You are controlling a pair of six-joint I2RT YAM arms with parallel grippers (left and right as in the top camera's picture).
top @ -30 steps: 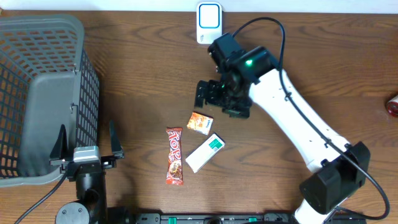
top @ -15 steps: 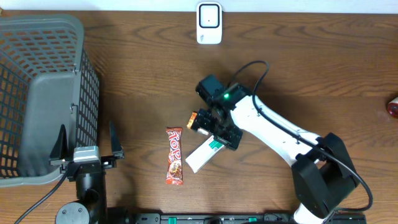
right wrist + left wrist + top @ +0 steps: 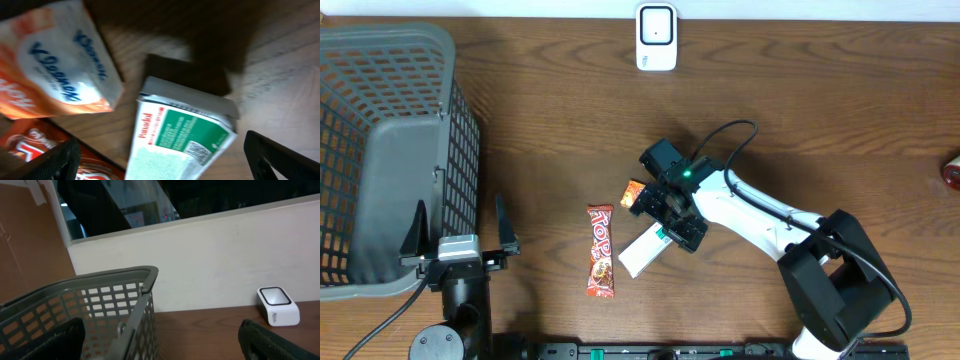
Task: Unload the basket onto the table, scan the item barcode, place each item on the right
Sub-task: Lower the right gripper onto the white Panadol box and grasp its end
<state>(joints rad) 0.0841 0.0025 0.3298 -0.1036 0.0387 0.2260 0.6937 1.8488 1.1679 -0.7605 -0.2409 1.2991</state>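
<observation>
I should grab the white and green box by its opposite side edges near its green end [image 3: 662, 234] [image 3: 183, 133] with my right gripper, so the barcode side stays uncovered for scanning.
A white and green box [image 3: 638, 252] lies flat on the wooden table, its small barcode [image 3: 197, 147] facing up. My right gripper [image 3: 665, 210] hangs open just above the box's green end, a finger on either side and touching nothing. In the right wrist view the box [image 3: 180, 135] lies between the fingers of the right gripper [image 3: 165, 160], with gaps on both sides. An orange tissue pack [image 3: 634, 190] lies beside it, and a red candy bar [image 3: 601, 251] to the left. The white scanner [image 3: 656, 36] stands at the table's far edge. My left gripper [image 3: 460, 228] rests open and empty next to the basket.
A grey mesh basket [image 3: 410, 150] takes up the left side of the table; its rim [image 3: 100, 280] shows in the left wrist view, with the scanner [image 3: 278, 305] far right. A red object [image 3: 952, 170] sits at the right edge.
My right arm has come mostly straight down, and now hovers low over the box and tissue pack. The left arm has not moved.
</observation>
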